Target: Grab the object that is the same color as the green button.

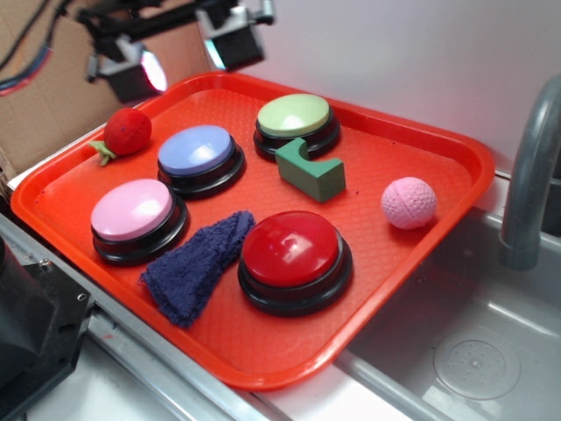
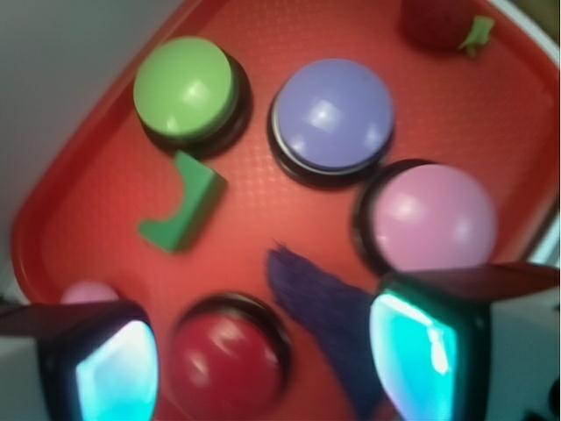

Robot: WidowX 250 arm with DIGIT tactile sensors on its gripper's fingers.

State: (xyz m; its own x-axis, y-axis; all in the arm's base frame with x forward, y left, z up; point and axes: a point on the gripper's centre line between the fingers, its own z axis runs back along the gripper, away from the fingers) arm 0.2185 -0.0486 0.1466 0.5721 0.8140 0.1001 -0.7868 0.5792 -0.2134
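The robot has to pick out the object matching the green button (image 1: 294, 117), so its gripper should next grab the dark green block by its thin notched middle (image 1: 308, 177).
The object, a small dark green block (image 1: 311, 171) (image 2: 182, 204) with a curved notch in its top, lies on the red tray (image 1: 412, 263) just in front of the pale green button (image 1: 294, 117) (image 2: 185, 88). My gripper (image 1: 184, 48) (image 2: 263, 360) hangs high above the middle of the tray, well away from the block. Its jaws stand wide apart with nothing between them; the wrist view looks down between them at the red button (image 2: 226, 364) and the blue cloth (image 2: 329, 320).
Also on the tray are a blue button (image 1: 197, 151), a pink button (image 1: 133, 210), a red button (image 1: 291, 252), a blue cloth (image 1: 197, 263), a pink ball (image 1: 408, 203) and a red strawberry toy (image 1: 127, 132). A grey faucet (image 1: 530, 175) and sink (image 1: 473, 360) are to the right.
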